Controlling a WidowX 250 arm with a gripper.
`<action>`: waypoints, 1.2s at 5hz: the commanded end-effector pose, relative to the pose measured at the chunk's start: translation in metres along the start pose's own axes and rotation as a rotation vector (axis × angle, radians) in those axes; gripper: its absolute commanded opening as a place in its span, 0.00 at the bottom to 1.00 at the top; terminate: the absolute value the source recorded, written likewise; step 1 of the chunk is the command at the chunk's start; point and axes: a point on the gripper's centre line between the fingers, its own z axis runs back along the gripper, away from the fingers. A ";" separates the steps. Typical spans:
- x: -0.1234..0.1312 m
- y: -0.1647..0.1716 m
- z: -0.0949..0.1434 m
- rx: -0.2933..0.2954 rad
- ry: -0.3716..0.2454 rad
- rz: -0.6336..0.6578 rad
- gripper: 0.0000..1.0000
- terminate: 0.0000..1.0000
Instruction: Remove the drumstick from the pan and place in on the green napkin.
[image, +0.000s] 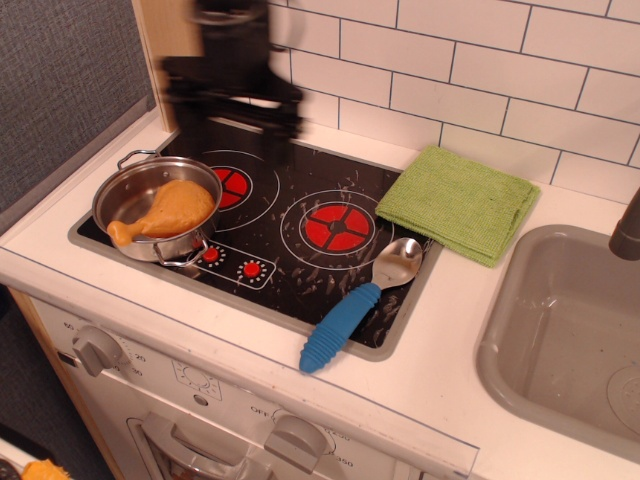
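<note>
The gripper should next grab the drumstick by its thick meaty part (181, 206), so that it can move the drumstick from the pan to the green napkin.
The orange-brown drumstick (165, 211) lies in the shiny steel pan (120, 199) on the front left burner, its bone end pointing left over the rim. The lime-green napkin (458, 201) lies flat at the right of the stove, next to the sink. My gripper (233, 125) hangs blurred above the back left of the stove, behind and to the right of the pan, well above it. Its two dark fingers stand wide apart and hold nothing.
A spoon with a blue ribbed handle (355, 309) lies on the stove's front right. The grey sink basin (565, 330) is at the far right. A wooden post (170, 50) stands behind the pan. White tiled wall runs along the back.
</note>
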 end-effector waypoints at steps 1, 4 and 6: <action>-0.024 0.050 -0.017 0.041 0.029 0.013 1.00 0.00; -0.020 0.069 -0.064 0.097 0.219 0.001 1.00 0.00; -0.016 0.066 -0.069 0.097 0.220 -0.005 0.00 0.00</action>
